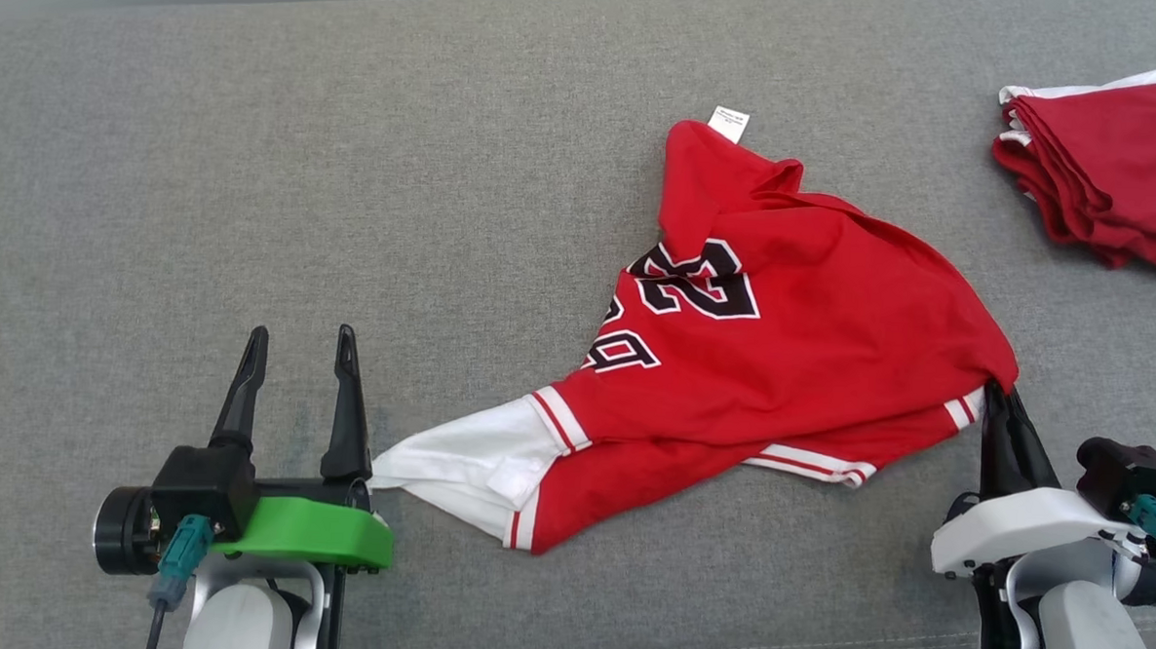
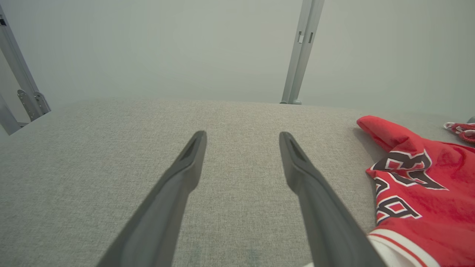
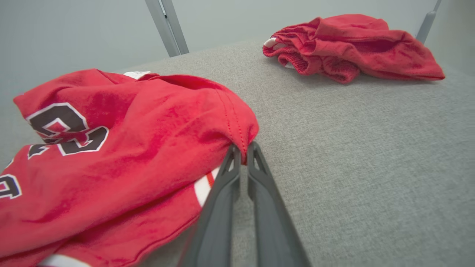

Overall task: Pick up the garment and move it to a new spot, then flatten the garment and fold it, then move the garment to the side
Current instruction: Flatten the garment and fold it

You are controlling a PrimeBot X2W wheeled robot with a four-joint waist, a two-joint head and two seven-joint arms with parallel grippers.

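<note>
The jersey's red body (image 1: 807, 346) lies wide and loose on the cloth, so the robot's left gripper should next grab the jersey by its narrow white sleeve tip (image 1: 388, 472).
The garment (image 1: 782, 353) is a red jersey with black-and-white numbers and white trim, lying crumpled on the grey cloth surface right of centre. My right gripper (image 1: 999, 394) is shut on the jersey's right edge; in the right wrist view the red hem (image 3: 243, 142) is pinched between the closed fingertips of the right gripper (image 3: 242, 148). My left gripper (image 1: 302, 337) stands open at the lower left, fingers apart, just left of the jersey's white sleeve (image 1: 465, 461). In the left wrist view the left gripper (image 2: 243, 139) has only bare cloth between its fingers, the jersey (image 2: 419, 193) to their right.
A second red garment (image 1: 1112, 167) lies folded at the far right back, also seen as a red pile (image 3: 352, 44) in the right wrist view. The grey padded surface (image 1: 302, 156) stretches wide to the left and back. Metal frame posts (image 2: 300, 52) stand behind it.
</note>
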